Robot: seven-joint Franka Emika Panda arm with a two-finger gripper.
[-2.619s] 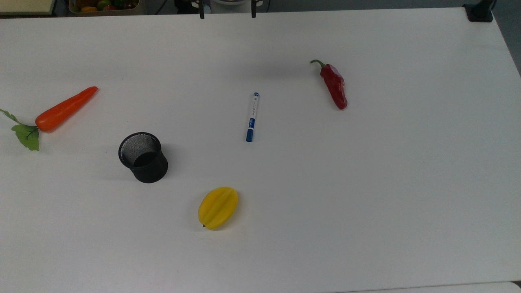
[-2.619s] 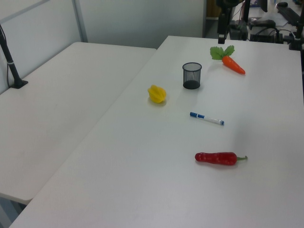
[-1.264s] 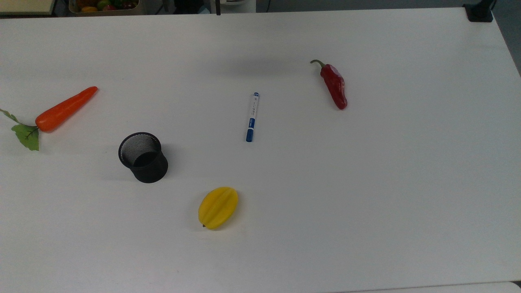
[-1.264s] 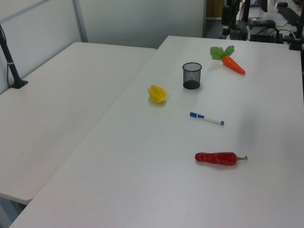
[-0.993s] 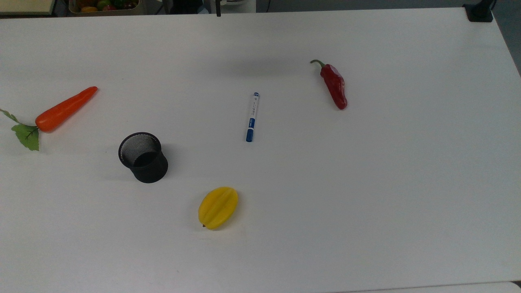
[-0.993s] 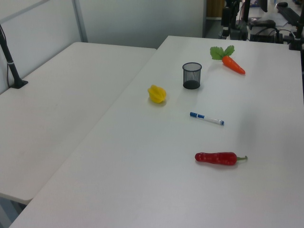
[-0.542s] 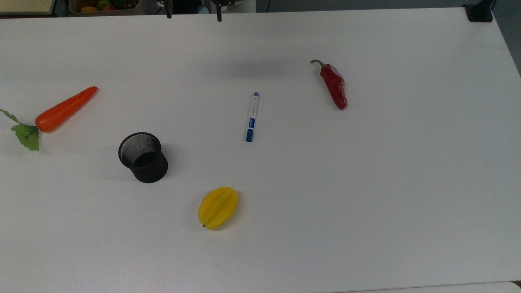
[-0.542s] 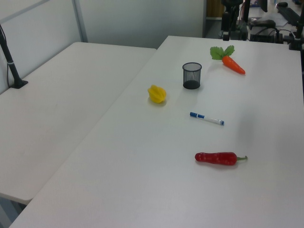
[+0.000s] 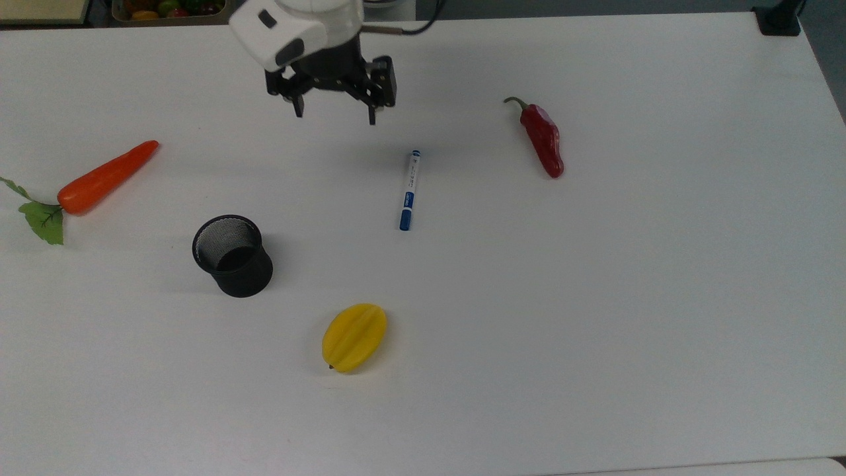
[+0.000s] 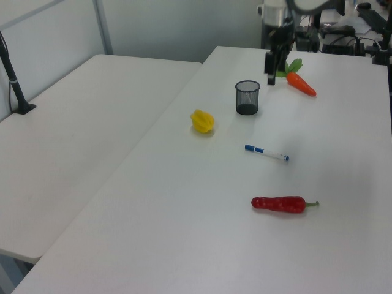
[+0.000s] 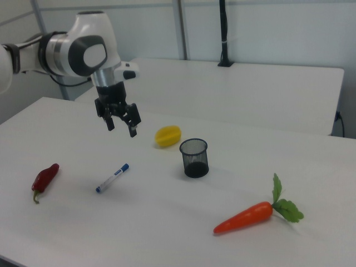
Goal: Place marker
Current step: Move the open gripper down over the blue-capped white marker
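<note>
My gripper grabs the marker by its blue-end with the cap next, to place the marker in the mesh cup.
The marker is a slim white pen with a blue cap, lying flat near the middle of the white table. It also appears in the left view and in the right view. My gripper hangs in the air up and to the left of the marker in the top view, and is seen as well in the right view and the left view. Its fingers are spread wide apart with nothing between them, well above the table.
A black mesh cup stands upright to the top view's left of the marker. A yellow star fruit lies below it, a red chili at upper right, and an orange carrot at far left.
The arm has come in from the top view's upper edge and dropped toward the table, so the whole gripper now shows. The marker and the other objects have not moved.
</note>
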